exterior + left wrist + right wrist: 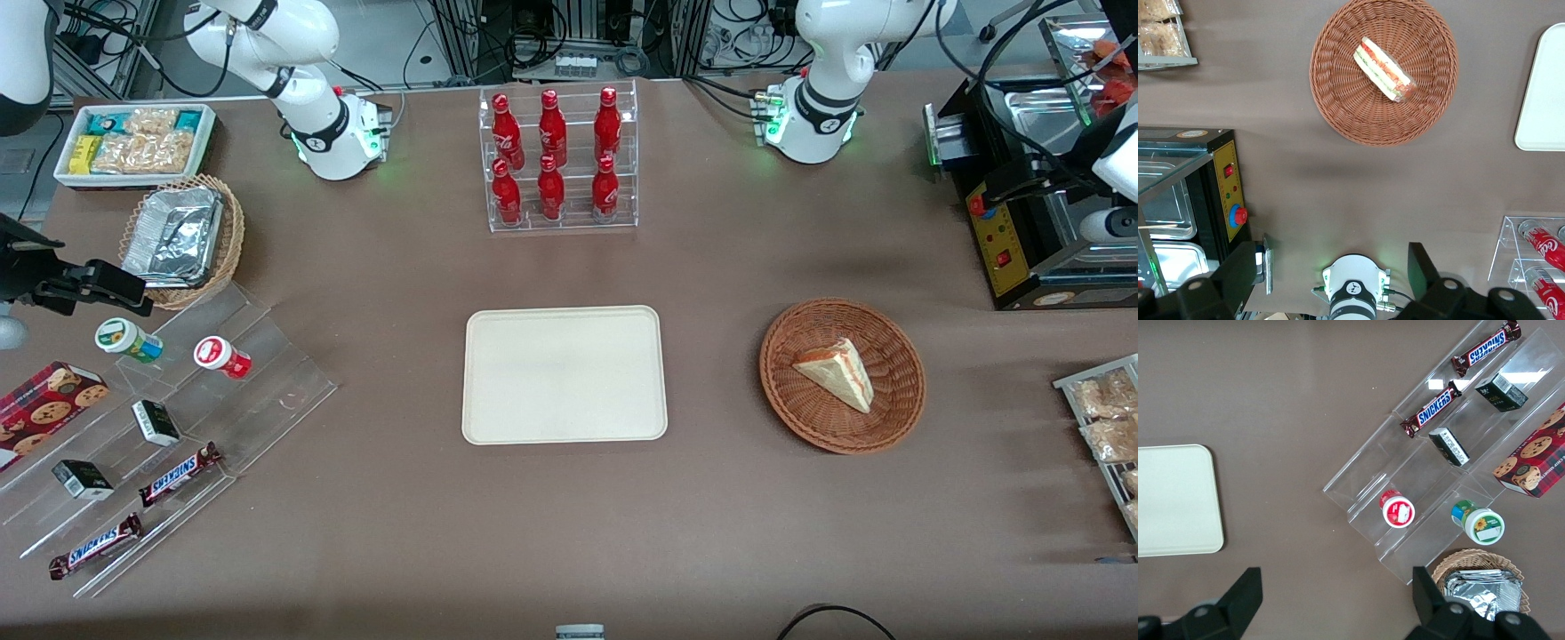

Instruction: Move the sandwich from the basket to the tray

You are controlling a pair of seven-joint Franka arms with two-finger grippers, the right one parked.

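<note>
The gripper needs to move the sandwich from the basket onto the cream tray [564, 373], so it will next pick the sandwich up by its end with the bunched wrap [845, 348].
The sandwich [840, 373], a pale bread wedge with orange-red and green layers, lies in the reddish-brown wicker basket [800, 411]. The cream tray [564, 373] lies flat and bare beside the basket, toward the parked arm's end. In the left wrist view the sandwich [1385, 69] rests across the middle of the basket [1338, 100], and an edge of the tray [1545, 100] shows. My gripper [1331, 267] hangs high over the table, open and holding nothing. It is above the working arm's base, farther from the front camera than the basket and well apart from it.
A black machine with a yellow panel [1005, 240] stands at the working arm's end, near the gripper. A clear rack of red bottles [556, 160] stands farther from the front camera than the tray. Bagged snacks on a wire rack [1107, 418] lie beside the basket.
</note>
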